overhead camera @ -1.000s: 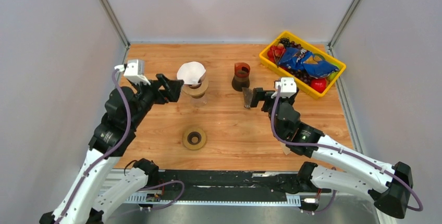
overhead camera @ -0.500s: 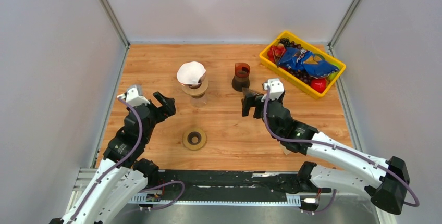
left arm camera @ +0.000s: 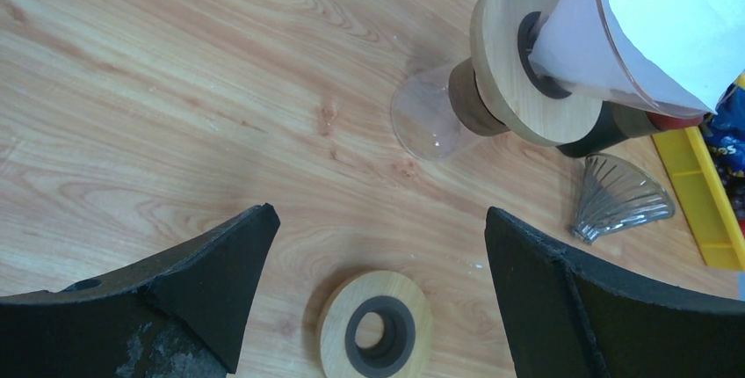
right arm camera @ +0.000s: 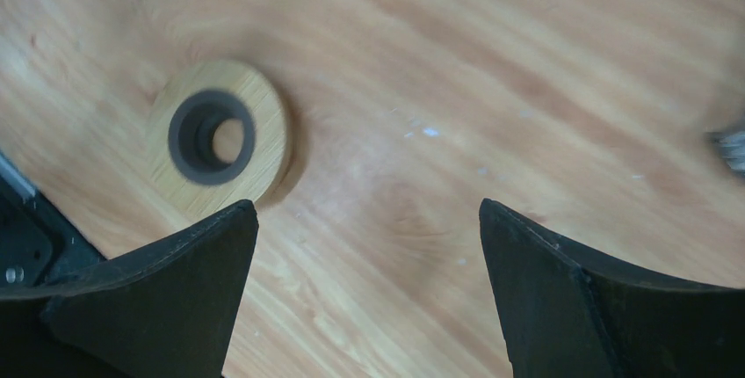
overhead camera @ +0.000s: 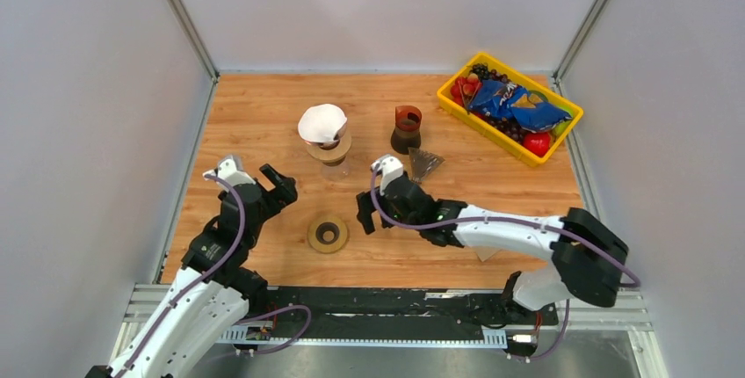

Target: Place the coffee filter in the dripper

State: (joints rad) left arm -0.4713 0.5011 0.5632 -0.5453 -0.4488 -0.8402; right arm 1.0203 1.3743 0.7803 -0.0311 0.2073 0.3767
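Next, my right gripper grips the loose wooden ring by its wooden band (overhead camera: 342,235) (right arm camera: 271,136), which leaves the ring's bottom free to rest on the brown cup.
The white coffee filter (overhead camera: 321,122) stands as an open cone in a clear dripper (left arm camera: 606,39). That dripper rests in a wooden collar (overhead camera: 333,150) on a glass stand. In the left wrist view the filter (left arm camera: 654,26) is at the top right. A second, ribbed glass dripper (overhead camera: 426,163) lies on its side nearby. My left gripper (overhead camera: 281,183) is open and empty, left of and nearer than the filter. My right gripper (overhead camera: 363,213) is open and empty over bare wood, just right of a loose wooden ring (overhead camera: 328,235).
A brown cup (overhead camera: 406,129) stands behind the ribbed dripper. A yellow bin (overhead camera: 454,102) of fruit and snack bags sits at the back right. The wooden ring (right arm camera: 220,141) shows at the upper left of the right wrist view, and below the left gripper (left arm camera: 378,213).
The left arm has drawn back from the filter toward the near left. The right gripper has swung left and nearer, from beside the brown cup to beside the wooden ring, leaving the ribbed dripper on the table.
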